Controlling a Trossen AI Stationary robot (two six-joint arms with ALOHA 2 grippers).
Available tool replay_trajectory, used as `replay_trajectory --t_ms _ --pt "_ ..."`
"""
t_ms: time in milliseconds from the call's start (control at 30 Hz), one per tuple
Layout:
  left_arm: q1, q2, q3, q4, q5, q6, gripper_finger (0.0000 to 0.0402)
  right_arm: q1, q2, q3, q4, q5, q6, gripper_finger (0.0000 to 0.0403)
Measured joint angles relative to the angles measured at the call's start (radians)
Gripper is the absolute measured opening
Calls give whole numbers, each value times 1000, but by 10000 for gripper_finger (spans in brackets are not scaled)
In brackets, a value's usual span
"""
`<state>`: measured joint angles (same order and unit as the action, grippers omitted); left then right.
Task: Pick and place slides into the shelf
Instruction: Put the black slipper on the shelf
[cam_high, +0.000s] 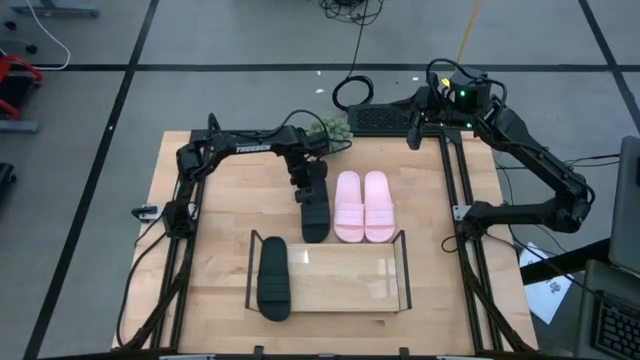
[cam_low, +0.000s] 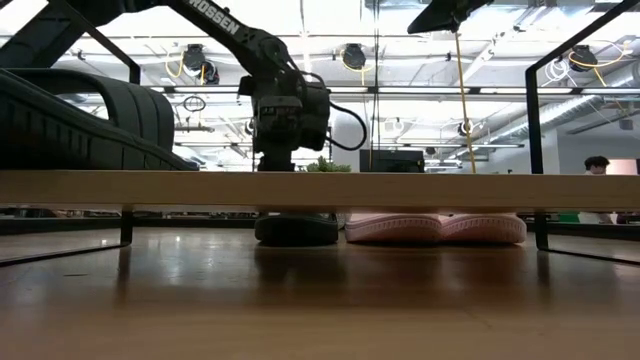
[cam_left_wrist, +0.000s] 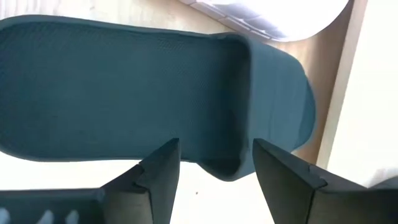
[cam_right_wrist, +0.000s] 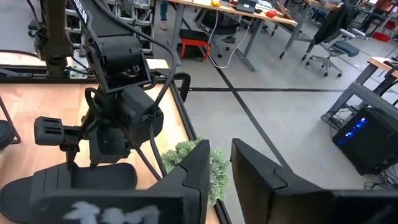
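Observation:
My left gripper isn't ready to close on the black slide (cam_left_wrist: 124, 93) yet and should go about 5 cm across, farther over the strap, and about 1 cm lower first: its fingers are above the strap's edge (cam_left_wrist: 244, 140), and the whole strap is below them.
One black slide (cam_high: 315, 215) lies sole down on the table, left of the pink pair (cam_high: 362, 205). My left gripper (cam_high: 311, 192) is low over that black slide's far half and points steeply down. It is open, with a finger on either side of the strap's edge (cam_left_wrist: 227, 165). A second black slide (cam_high: 273, 282) lies on the left end of the shelf (cam_high: 345, 300) near the front edge. My right gripper (cam_high: 414, 128) hangs high at the far right. It holds nothing, and only a narrow gap (cam_right_wrist: 221, 177) shows between its fingers. My left gripper comes at the black slide from above, slanting down, its fingers (cam_left_wrist: 158, 177) on either side of the strap's edge (cam_left_wrist: 231, 163). Whether they touch the strap I cannot tell. The slide lies flat on the table.
A small green plant (cam_high: 335, 128) stands at the far edge behind the left gripper. The pink pair (cam_low: 435, 228) lies close to the right of the black slide (cam_low: 297, 228). The shelf's board (cam_low: 400, 188) spans the low view. Bare wood shows to the table's left and right.

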<state>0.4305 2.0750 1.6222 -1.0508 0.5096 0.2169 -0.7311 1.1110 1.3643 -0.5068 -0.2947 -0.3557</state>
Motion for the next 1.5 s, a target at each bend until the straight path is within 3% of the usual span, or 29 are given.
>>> replay_trajectory --t_ms 300,633,900,1333,1500 --pt "-5 33 0 5 17 -1 200 0 0 0 0 -30 2 57" --pt "-12 54 0 -25 162 9 200 0 0 0 0 -49 2 57" --pt "-18 54 0 -52 206 37 200 0 0 0 0 -49 3 57" --pt "-55 64 0 -37 207 41 200 0 0 0 0 -49 3 57" --pt "-61 67 0 -25 209 44 164 0 0 0 0 -49 3 57"
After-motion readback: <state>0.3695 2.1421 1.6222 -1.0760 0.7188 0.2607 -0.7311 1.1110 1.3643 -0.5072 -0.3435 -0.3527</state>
